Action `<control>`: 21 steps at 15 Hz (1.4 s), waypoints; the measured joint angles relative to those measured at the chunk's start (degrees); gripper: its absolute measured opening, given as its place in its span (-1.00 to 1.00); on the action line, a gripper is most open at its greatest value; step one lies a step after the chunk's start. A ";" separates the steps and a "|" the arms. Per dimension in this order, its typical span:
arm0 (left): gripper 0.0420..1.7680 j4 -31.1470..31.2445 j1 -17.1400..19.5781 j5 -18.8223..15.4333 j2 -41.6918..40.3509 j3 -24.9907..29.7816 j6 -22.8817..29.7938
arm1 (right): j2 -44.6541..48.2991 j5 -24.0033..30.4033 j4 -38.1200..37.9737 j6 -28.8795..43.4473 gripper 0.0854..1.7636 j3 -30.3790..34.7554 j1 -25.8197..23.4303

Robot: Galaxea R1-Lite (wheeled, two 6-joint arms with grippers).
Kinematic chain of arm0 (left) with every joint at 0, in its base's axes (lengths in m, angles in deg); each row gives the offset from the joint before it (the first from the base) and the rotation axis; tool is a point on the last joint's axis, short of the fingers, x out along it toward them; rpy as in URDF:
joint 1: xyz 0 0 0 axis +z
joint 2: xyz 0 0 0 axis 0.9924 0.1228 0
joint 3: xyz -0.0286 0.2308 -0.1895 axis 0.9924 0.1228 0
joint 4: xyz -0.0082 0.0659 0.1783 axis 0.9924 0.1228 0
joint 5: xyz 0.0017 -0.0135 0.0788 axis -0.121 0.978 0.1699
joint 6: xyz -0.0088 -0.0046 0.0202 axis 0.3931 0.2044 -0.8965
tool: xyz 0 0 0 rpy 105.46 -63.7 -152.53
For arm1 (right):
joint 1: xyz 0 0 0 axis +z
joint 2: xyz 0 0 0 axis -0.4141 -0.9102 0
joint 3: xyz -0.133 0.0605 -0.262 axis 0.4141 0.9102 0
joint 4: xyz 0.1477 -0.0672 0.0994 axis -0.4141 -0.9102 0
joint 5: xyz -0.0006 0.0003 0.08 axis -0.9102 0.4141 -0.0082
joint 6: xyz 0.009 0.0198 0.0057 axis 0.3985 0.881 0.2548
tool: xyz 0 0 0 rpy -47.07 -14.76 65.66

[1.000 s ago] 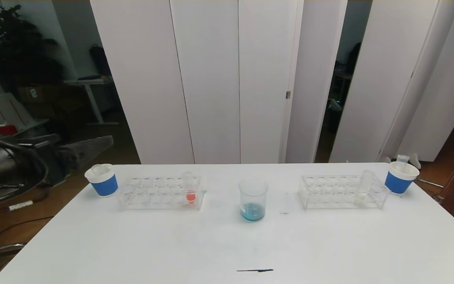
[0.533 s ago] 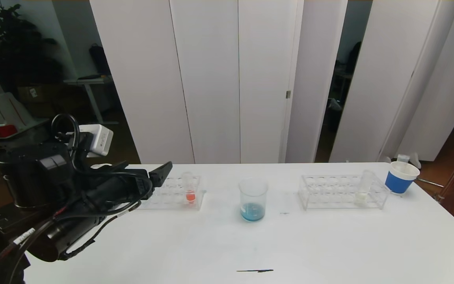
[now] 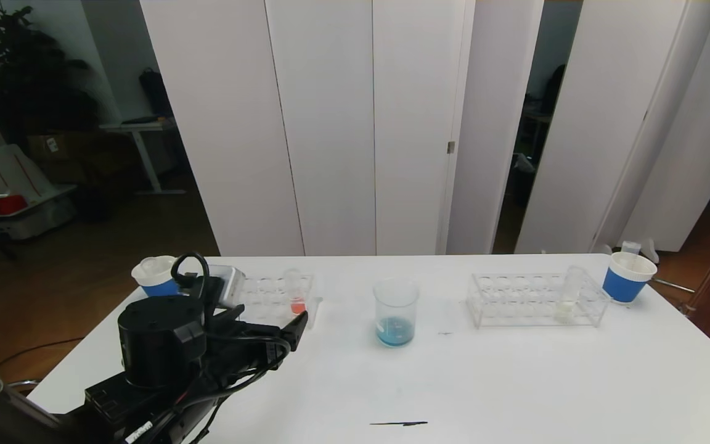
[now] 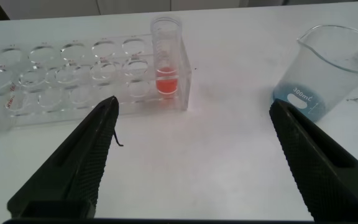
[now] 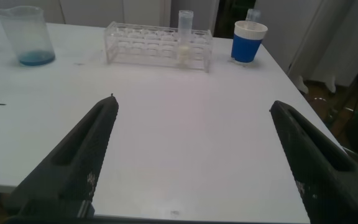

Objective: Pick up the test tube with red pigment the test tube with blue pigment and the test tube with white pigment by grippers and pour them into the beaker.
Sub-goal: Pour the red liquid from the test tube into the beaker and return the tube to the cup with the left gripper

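My left gripper grabs the test tube with red pigment by the bare side below its rim next, since the rack's plates surround its red end.
The test tube with red pigment (image 3: pixel 297 297) (image 4: pixel 166 62) stands upright at the right end of the left clear rack (image 3: pixel 265 295) (image 4: pixel 67 84). My left gripper (image 3: pixel 296 324) (image 4: pixel 192 104) is open just in front of that rack, low over the table, holding nothing. The beaker (image 3: pixel 396 311) (image 4: pixel 328 71) (image 5: pixel 27 34) sits mid-table with a little blue liquid in it. The test tube with white pigment (image 3: pixel 567 295) (image 5: pixel 185 42) stands in the right rack (image 3: pixel 527 302) (image 5: pixel 148 43). My right gripper (image 5: pixel 192 102) is open and empty over the table's near right part. The test tube with blue pigment is out of view.
A blue paper cup (image 3: pixel 156 279) stands left of the left rack, partly behind my arm. Another blue cup (image 3: pixel 628 277) (image 5: pixel 248 42) is at the far right corner. A thin black mark (image 3: pixel 398 423) lies near the table's front edge.
My left arm has swung in from off the table's left side and come down in front of the left rack, near the red tube. Nothing else has moved.
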 joint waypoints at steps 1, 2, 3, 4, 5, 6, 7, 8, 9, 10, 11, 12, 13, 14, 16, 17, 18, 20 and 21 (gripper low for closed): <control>0.96 -0.80 -0.38 0.48 1.38 -0.38 0.28 | 0.00 0.00 0.00 0.05 0.98 0.00 0.00; 0.96 -1.79 -0.63 1.22 2.86 -0.94 0.66 | 0.00 0.00 -0.02 0.02 0.98 0.00 0.00; 0.96 -3.00 -0.74 2.38 4.52 -1.79 1.22 | 0.00 0.00 -0.02 0.02 0.98 0.00 0.00; 0.96 -3.74 -0.74 3.95 6.08 -2.80 1.51 | 0.00 0.00 -0.02 0.02 0.98 0.00 0.00; 0.96 -4.33 -0.68 5.91 7.61 -4.16 1.68 | 0.00 -0.01 -0.02 0.02 0.98 0.00 0.00; 0.96 -4.94 -0.52 7.58 9.26 -5.73 1.74 | 0.00 -0.01 -0.02 0.02 0.98 0.00 0.00; 0.96 -5.49 -0.33 8.52 10.83 -7.33 1.74 | 0.00 -0.01 -0.02 0.02 0.98 0.00 0.00; 0.96 -5.92 0.06 9.13 12.35 -8.95 1.72 | 0.00 0.00 -0.02 0.02 0.98 0.00 0.00; 0.96 -6.45 0.44 9.81 13.99 -10.58 1.63 | 0.00 0.00 -0.02 0.02 0.98 0.00 0.00; 0.96 -6.78 0.68 10.37 15.47 -11.90 1.52 | 0.00 0.00 -0.02 0.02 0.98 0.00 0.00; 0.96 -6.90 0.85 10.97 16.85 -13.20 1.46 | 0.00 -0.01 0.00 0.05 0.98 0.00 0.00; 0.96 -6.97 1.02 11.41 18.12 -14.56 1.44 | 0.00 0.00 0.00 0.02 0.98 0.00 0.00; 0.96 -7.01 1.21 11.62 19.19 -15.79 1.40 | 0.00 0.00 0.00 0.02 0.98 0.00 0.00; 0.96 -7.03 1.33 11.89 20.18 -16.81 1.38 | 0.00 -0.01 0.00 0.02 0.98 0.00 0.00; 0.96 -7.86 1.68 13.24 22.03 -18.36 1.41 | 0.00 -0.01 0.00 0.02 0.98 0.00 0.00; 0.96 -8.48 1.90 13.51 22.80 -19.04 1.40 | 0.00 0.00 0.00 0.00 0.98 0.00 0.00; 0.96 -8.63 2.18 13.73 23.43 -19.76 1.40 | 0.00 -0.01 -0.02 0.05 0.98 0.00 0.00; 0.96 -8.66 2.68 14.29 24.39 -21.14 1.41 | 0.00 0.00 0.00 0.05 0.98 0.00 0.00; 0.91 -8.66 2.95 14.59 24.83 -21.71 1.41 | 0.00 -0.01 -0.02 0.02 0.98 0.00 0.00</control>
